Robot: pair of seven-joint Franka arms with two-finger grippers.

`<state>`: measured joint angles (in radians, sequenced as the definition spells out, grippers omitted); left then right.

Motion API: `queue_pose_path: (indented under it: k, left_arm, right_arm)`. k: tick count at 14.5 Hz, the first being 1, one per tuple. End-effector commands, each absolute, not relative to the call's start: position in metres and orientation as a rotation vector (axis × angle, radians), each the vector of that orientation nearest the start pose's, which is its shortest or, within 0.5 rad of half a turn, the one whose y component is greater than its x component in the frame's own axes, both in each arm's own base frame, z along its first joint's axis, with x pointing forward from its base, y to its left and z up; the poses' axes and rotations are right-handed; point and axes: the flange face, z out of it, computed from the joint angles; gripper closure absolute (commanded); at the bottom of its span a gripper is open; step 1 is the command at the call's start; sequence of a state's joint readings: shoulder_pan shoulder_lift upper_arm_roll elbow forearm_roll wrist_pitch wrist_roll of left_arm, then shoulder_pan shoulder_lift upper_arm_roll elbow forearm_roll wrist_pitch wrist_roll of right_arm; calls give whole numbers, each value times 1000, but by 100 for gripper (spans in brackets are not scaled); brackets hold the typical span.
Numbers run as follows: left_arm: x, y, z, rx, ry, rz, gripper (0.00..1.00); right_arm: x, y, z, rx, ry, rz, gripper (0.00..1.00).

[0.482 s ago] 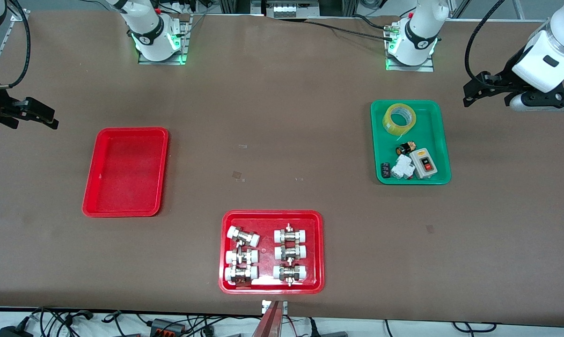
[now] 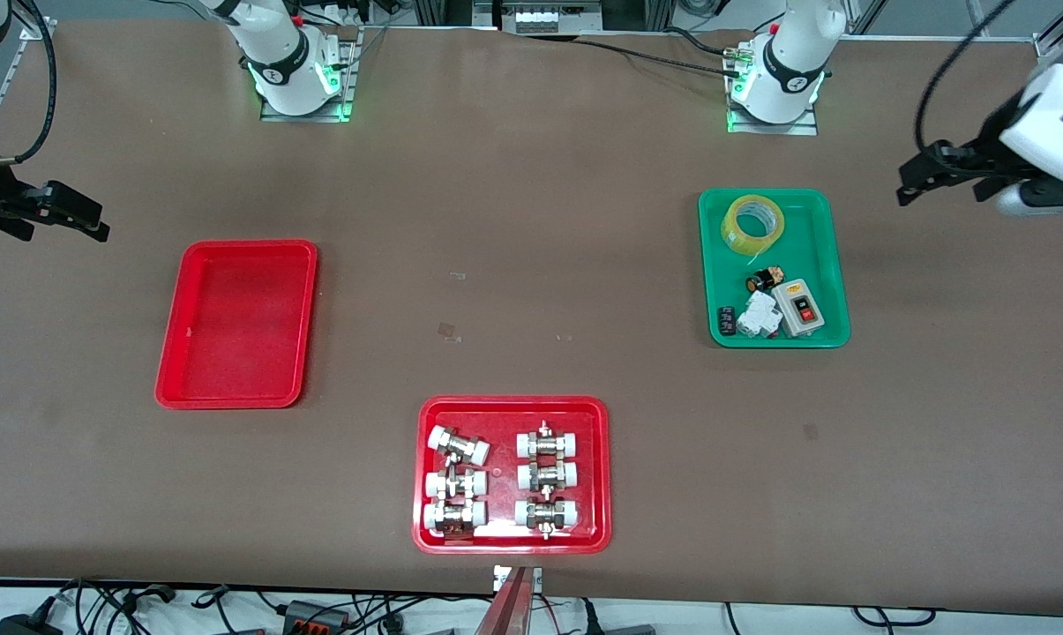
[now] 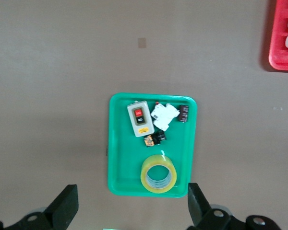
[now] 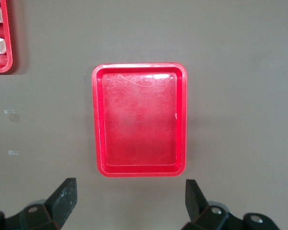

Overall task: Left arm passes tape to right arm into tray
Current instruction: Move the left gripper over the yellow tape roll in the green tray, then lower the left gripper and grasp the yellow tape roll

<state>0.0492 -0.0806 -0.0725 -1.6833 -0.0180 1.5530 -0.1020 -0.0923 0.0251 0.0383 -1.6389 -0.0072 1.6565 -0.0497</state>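
I will grab the tape next with my left gripper by its ring wall [image 2: 776, 222], so that I can pass it to my right arm for the bare red tray [image 2: 240, 324].
The tape [image 2: 752, 224] is a yellowish roll lying flat in the green tray [image 2: 835, 265], at the tray's end nearest the arm bases. My left gripper [image 2: 915, 176] hangs high over the bare table near that end of the tray, open and holding nothing. In the left wrist view the tape [image 3: 158, 173] lies just ahead of the open left gripper [image 3: 131, 196]. The red tray [image 2: 169, 353] lies bare toward the right arm's end of the table. My right gripper [image 2: 99, 222] hangs open over the table beside it. The right wrist view shows the red tray [image 4: 139, 120] ahead of the open right gripper [image 4: 129, 191].
A second red tray [image 2: 425, 529] with several metal pipe fittings sits near the front camera's edge of the table. The green tray also holds a grey switch box [image 2: 800, 307] and small electrical parts. Both arm bases stand along the table edge farthest from the front camera.
The left arm has drawn back toward its own end of the table, a little away from the green tray. The right gripper has barely shifted.
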Motion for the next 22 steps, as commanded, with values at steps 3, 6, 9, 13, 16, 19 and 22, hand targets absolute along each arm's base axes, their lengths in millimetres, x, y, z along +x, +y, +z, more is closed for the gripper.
queue_pose_path:
  k: [3, 6, 9, 13, 16, 19, 22]
  left_arm:
    - [509, -16, 579, -3136, -33, 402, 0]
    - [490, -21, 514, -3089, -41, 648, 0]
    - [466, -25, 437, -3089, -63, 811, 0]
    - [430, -24, 336, -3096, -83, 783, 0]
    - [405, -25, 276, -3102, -89, 721, 0]
    - [398, -21, 222, -3102, -106, 736, 0]
    - [392, -21, 196, -3105, -136, 775, 0]
  right_arm:
    - [560, -34, 592, -3144, 4, 7, 0]
    - [560, -32, 592, -3144, -10, 12, 0]
    - [560, -32, 592, -3144, -10, 10, 0]
    - [560, -31, 591, -3144, -12, 12, 0]
    - [560, -31, 591, -3144, -12, 10, 0]
    - [560, -33, 591, -3144, -8, 10, 0]
    - [561, -34, 591, -3144, -5, 12, 0]
